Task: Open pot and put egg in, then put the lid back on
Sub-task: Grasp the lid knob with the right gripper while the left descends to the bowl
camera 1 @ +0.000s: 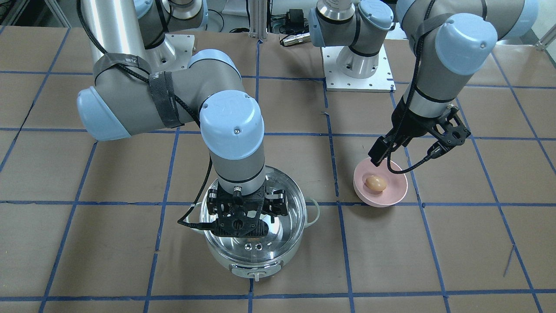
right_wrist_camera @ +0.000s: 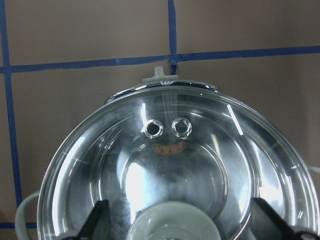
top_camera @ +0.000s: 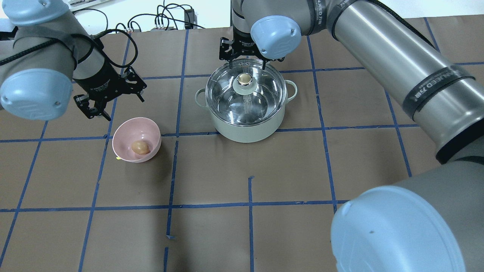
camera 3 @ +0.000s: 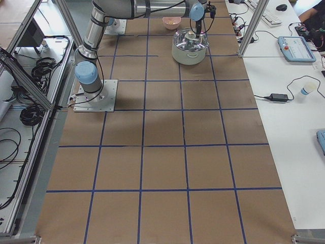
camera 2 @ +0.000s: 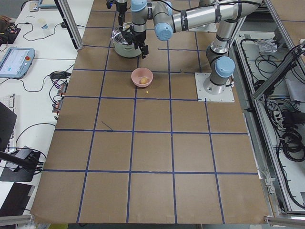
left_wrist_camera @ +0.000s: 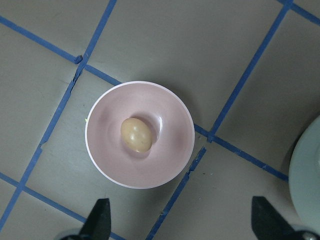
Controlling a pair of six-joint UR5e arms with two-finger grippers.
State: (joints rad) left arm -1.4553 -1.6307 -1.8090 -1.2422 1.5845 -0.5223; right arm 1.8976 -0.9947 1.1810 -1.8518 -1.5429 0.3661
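My fingers are on either side of only the knob's ring-side edge (right_wrist_camera: pixel 173 207), so it is too early to close. My right gripper shifts away from the metal rings first, then closes on the knob.
The mint-green pot (top_camera: pixel 245 130) stands mid-table with the clear glass lid (top_camera: pixel 227 94) on it, the cream-topped knob (top_camera: pixel 245 80) upright. My right gripper (top_camera: pixel 244 65) hangs open just above the lid. In the right wrist view the knob (right_wrist_camera: pixel 170 227) lies between its fingertips (right_wrist_camera: pixel 100 215), with no contact showing. The tan egg (top_camera: pixel 140 147) lies in the pink bowl (top_camera: pixel 128 130), to the pot's left in the overhead view. My left gripper (top_camera: pixel 117 107) is open and empty, above the bowl's far side. The left wrist view shows the egg (left_wrist_camera: pixel 136 135) in the bowl (left_wrist_camera: pixel 165 165).
The brown table has a blue tape grid. The left arm's white mounting plate (camera 1: pixel 358 80) lies behind the bowl toward the robot. The right arm's elbow (camera 1: pixel 130 104) reaches high over the table behind the pot. Cables lie along the table's far edge (top_camera: pixel 162 22).
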